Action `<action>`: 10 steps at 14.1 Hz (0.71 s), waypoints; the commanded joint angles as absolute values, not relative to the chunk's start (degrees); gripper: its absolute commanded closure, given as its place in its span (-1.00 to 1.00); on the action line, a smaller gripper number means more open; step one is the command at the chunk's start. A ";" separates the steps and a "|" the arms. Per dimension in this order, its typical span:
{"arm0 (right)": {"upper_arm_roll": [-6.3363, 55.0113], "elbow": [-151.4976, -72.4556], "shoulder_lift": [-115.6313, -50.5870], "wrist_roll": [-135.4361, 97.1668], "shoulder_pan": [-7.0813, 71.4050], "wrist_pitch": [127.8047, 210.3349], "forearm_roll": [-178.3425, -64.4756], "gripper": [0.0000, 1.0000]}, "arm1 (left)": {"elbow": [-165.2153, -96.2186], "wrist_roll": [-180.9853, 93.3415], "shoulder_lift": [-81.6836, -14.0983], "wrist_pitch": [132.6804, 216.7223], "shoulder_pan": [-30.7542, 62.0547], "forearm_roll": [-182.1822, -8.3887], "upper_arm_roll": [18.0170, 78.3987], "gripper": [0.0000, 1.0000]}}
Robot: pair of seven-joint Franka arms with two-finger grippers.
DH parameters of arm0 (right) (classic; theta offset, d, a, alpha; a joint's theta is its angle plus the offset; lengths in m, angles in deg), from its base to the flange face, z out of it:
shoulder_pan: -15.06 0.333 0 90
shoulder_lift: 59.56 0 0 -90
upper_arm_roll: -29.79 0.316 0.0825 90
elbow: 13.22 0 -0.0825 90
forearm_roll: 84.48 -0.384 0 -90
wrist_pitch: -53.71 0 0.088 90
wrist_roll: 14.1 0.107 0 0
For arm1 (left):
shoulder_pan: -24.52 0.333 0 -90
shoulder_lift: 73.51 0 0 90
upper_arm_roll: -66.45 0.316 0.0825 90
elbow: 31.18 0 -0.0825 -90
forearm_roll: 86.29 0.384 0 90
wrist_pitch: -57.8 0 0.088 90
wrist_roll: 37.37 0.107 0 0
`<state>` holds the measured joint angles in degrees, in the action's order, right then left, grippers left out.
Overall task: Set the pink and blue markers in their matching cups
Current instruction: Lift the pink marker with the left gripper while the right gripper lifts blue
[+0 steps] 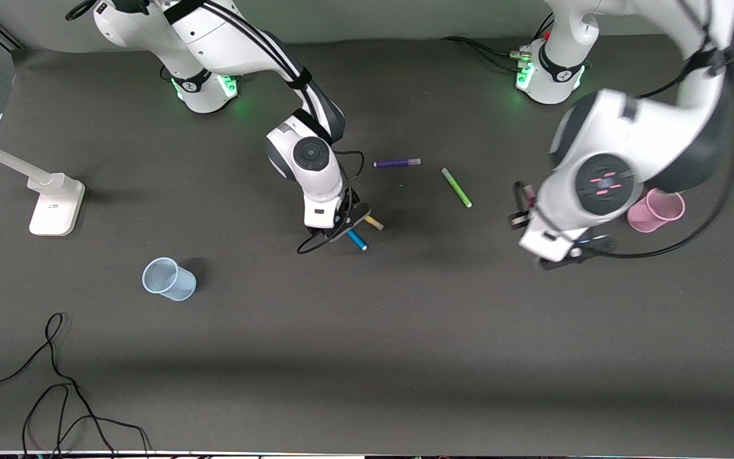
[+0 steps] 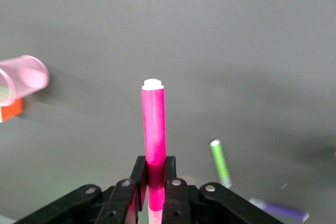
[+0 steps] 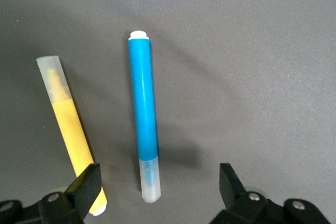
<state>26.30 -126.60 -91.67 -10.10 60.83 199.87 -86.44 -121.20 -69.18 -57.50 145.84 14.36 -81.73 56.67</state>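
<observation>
The blue marker's white end (image 3: 138, 35) should stay free to go into the pale blue cup. My right gripper should grab the blue marker by its pale cap (image 3: 150, 180).
My left gripper (image 1: 521, 207) is shut on the pink marker (image 2: 153, 129) and holds it up over the table, between the lime-green pen and the pale pink cup (image 1: 657, 210). The cup also shows in the left wrist view (image 2: 23, 77). My right gripper (image 1: 346, 228) is low over the middle of the table and open. In the right wrist view its fingers (image 3: 86, 182) stand to either side of the pale cap end of the blue marker (image 3: 144, 129), which lies flat (image 1: 357, 240). The pale blue cup (image 1: 168, 279) stands toward the right arm's end, nearer the front camera.
A yellow pen (image 3: 71, 129) lies close beside the blue marker, right at one right finger. A purple pen (image 1: 397, 163) and a lime-green pen (image 1: 456, 187) lie nearer the bases. A white stand (image 1: 55, 201) and loose cables (image 1: 55, 382) are toward the right arm's end.
</observation>
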 commanded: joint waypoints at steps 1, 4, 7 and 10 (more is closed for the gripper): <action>25.48 -124.32 -93.57 -10.50 61.56 200.14 -85.62 -0.99 | -123.46 -53.34 -62.87 142.10 18.80 -81.12 56.69 1.00; 25.48 -123.52 -94.53 -10.50 61.56 200.23 -85.62 -0.99 | -125.65 -37.68 -66.20 141.73 22.66 -76.63 56.87 1.00; 25.48 -123.17 -94.89 -10.50 61.56 200.31 -85.62 -0.70 | -130.91 -20.74 -70.51 147.51 28.63 -76.54 56.87 1.00; 25.48 -123.17 -94.80 -10.50 61.47 200.31 -85.62 -0.04 | -139.96 -4.63 -75.60 158.49 35.75 -79.59 56.86 1.00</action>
